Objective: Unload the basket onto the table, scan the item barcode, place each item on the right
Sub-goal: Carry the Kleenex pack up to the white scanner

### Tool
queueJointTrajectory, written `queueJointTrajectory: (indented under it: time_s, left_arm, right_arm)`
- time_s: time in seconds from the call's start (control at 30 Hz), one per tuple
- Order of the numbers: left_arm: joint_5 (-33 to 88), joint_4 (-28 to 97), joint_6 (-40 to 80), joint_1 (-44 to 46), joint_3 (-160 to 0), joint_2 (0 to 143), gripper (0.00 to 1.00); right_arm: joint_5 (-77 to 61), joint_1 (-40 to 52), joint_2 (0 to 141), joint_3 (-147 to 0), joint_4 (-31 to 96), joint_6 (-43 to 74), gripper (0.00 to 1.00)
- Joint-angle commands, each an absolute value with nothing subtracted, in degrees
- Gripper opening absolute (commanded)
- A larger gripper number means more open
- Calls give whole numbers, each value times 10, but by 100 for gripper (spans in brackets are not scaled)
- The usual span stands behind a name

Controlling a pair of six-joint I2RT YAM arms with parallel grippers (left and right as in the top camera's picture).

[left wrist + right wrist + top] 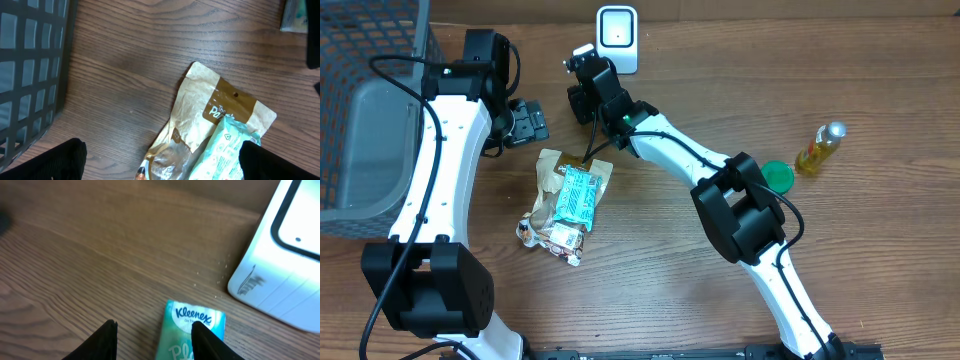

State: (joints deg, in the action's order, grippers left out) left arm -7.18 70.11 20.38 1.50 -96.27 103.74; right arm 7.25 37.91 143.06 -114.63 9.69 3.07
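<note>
My right gripper grips the Kleenex pack (pixel 186 324) by a pinch of its middle next, leaving the Kleenex-lettered end free, to scan the pack's barcode.
A teal Kleenex pack (pixel 186 324) lies flat on the wooden table just in front of the white barcode scanner (pixel 280 255), which also shows in the overhead view (pixel 617 38). My right gripper (pixel 155 342) hovers over the pack, open. Its right finger (pixel 207 340) covers the pack's right side, and nothing is clamped. From overhead, the right gripper (pixel 583 92) sits below the scanner. My left gripper (pixel 160 165) is wide open above a brown paper bag (pixel 200 107) with a pale teal packet (pixel 225 150) on it. The Kleenex pack (pixel 294 15) shows at the top right.
A grey plastic basket (pixel 370 100) stands at the left edge; its wall (pixel 30 75) is close to my left gripper (pixel 527 122). A green lid (pixel 779 176) and a small yellow bottle (pixel 820 148) lie at the right. The bag pile (pixel 565 200) is mid-table.
</note>
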Motion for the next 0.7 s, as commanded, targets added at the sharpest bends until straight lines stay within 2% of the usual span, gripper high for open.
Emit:
queueJointTrajectory:
  time_s: [0.0,0.17,0.23,0.3,0.47,0.67]
  left_arm:
    - [-79,700,197,19,-972,1038,99]
    - [-79,701,197,19,-972,1038,100]
    - [-79,701,197,19,-972,1038,100]
    - [-79,700,197,19,-972,1038,99]
    - [-79,701,197,19,-972,1038,100]
    - [-79,701,197,19,-972,1038,100]
  right_arm:
    - [87,380,1460,-1140,108,15,44]
    - [90,379,1466,-1140,175,17,43]
    - [95,379,1464,-1141,213,18,36]
    - [95,376,1455,-1141,267,43,33]
    - [94,366,1411,-1141,433,126,33]
    - [94,362,1390,-1141,571,135,34]
